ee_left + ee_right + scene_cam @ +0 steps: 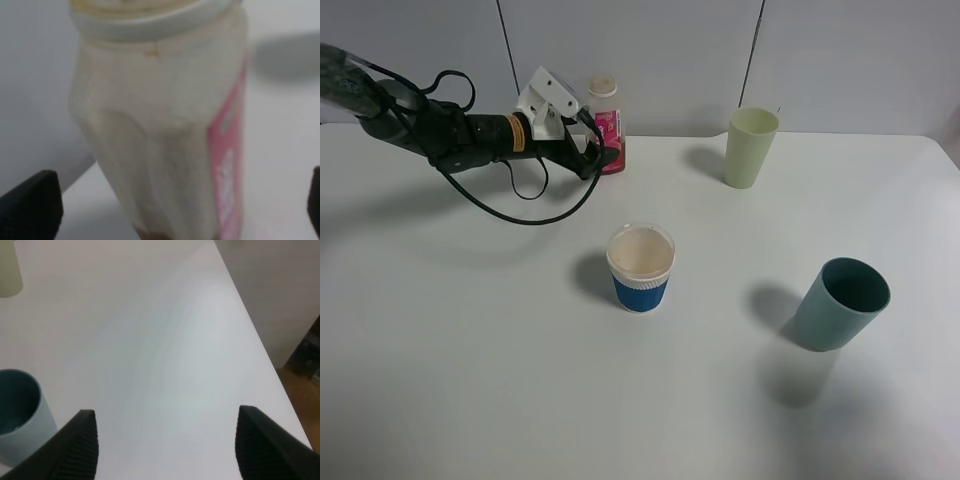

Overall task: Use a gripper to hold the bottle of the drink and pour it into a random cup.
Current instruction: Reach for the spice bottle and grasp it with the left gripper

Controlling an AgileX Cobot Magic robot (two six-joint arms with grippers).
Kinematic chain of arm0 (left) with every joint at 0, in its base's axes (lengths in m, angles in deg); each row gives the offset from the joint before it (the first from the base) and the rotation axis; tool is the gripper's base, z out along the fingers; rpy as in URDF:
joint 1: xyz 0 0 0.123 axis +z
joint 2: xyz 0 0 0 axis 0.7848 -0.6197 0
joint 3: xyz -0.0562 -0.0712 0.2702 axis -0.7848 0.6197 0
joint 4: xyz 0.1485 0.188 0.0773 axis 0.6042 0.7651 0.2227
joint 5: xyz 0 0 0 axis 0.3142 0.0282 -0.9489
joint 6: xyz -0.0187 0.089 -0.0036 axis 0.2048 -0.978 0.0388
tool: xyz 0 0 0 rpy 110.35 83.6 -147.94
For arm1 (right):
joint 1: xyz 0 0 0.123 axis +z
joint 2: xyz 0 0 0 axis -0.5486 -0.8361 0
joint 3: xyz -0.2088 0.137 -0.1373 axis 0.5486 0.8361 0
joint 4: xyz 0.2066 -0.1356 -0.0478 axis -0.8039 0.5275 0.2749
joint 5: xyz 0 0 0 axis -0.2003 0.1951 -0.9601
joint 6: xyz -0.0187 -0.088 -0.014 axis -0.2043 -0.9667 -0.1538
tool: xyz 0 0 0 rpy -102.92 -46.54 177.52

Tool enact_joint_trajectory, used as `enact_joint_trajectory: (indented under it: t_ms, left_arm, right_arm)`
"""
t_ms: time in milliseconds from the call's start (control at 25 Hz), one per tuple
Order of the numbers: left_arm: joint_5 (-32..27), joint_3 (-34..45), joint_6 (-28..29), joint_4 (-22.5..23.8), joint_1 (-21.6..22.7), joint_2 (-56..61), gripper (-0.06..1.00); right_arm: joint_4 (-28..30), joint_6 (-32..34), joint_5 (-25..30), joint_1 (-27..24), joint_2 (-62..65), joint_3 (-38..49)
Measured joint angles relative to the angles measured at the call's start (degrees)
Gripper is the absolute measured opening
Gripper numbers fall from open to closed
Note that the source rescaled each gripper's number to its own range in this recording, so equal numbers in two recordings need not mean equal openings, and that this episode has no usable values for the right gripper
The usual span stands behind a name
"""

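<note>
I next need to grip the bottle by its lower half (612,137) with my left gripper, so that I can pour the drink into the blue-sleeved cup (640,268).
The bottle of the drink (607,125) stands upright at the back of the table, with a pale cap and a pink label. My left gripper (596,156) reaches it from the left, and its black fingers sit at the bottle's lower half. In the left wrist view the bottle (165,130) fills the space between the spread fingertips (30,205), with a gap on both sides; the left gripper (172,210) is open. The cup (641,268), white with a blue sleeve, stands mid-table in front of the bottle. My right gripper (172,450) is open over bare table, holding nothing.
A tall pale green cup (750,147) stands at the back right. A teal cup (840,303) stands at the front right, also beside the right gripper (17,410). The table's right edge (260,340) runs close to the right gripper. A black cable (520,205) loops under the left arm.
</note>
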Motion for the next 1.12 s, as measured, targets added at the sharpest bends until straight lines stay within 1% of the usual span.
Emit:
enact_joint_trajectory:
  t_ms: [240, 680, 880, 920, 960, 1000, 1080, 1120]
  left_arm:
    - [3.2, -3.2, 0.0, 0.0, -0.3, -2.9, 1.00]
    - [4.0, -7.6, 0.1, 0.0, -3.0, -7.3, 1.00]
    - [4.3, -8.5, 2.9, -0.5, -3.3, -8.4, 0.99]
    - [4.3, -8.5, 3.9, -0.6, -3.3, -8.7, 0.97]
    - [4.2, -8.5, 4.8, -0.8, -3.3, -8.9, 0.90]
    - [3.8, -8.5, 5.8, -0.8, -3.3, -9.1, 0.79]
    - [2.5, -8.5, 7.9, -0.9, -3.3, -9.1, 0.49]
    - [2.2, -8.5, 8.8, -1.0, -3.3, -9.1, 0.30]
  right_arm:
    - [0.0, 0.0, 0.0, 0.0, 0.0, 0.0]
    - [0.0, 0.0, 0.0, 0.0, 0.0, 0.0]
    - [0.0, 0.0, 0.0, 0.0, 0.0, 0.0]
    - [0.0, 0.0, 0.0, 0.0, 0.0, 0.0]
    - [0.0, 0.0, 0.0, 0.0, 0.0, 0.0]
    - [0.0, 0.0, 0.0, 0.0, 0.0, 0.0]
    - [0.0, 0.0, 0.0, 0.0, 0.0, 0.0]
    - [0.0, 0.0, 0.0, 0.0, 0.0, 0.0]
